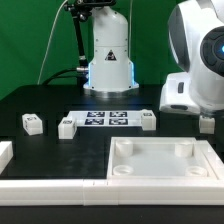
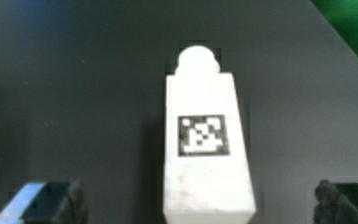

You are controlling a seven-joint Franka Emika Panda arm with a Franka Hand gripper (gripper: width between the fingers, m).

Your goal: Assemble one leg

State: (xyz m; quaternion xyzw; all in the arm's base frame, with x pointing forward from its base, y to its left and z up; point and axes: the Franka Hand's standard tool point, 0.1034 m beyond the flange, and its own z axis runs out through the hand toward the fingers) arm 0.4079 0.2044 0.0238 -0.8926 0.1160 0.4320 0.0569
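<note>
My gripper is going to grab the white leg by its tagged body next, which leaves the leg's rounded peg free to go into the white panel.
In the wrist view a white leg lies lengthwise on the black table, with a black-and-white tag on its upper face and a rounded peg at its far end. My gripper is open and straddles the leg's near end. Its dark fingertips stand well clear of the leg on each side. In the exterior view my gripper hangs low over the table at the right, and this leg is visible just below it. Three more legs lie on the table.
The large white recessed panel lies in front at the exterior view's right. The marker board lies between two of the legs. A white rail runs along the front left. The robot base stands behind.
</note>
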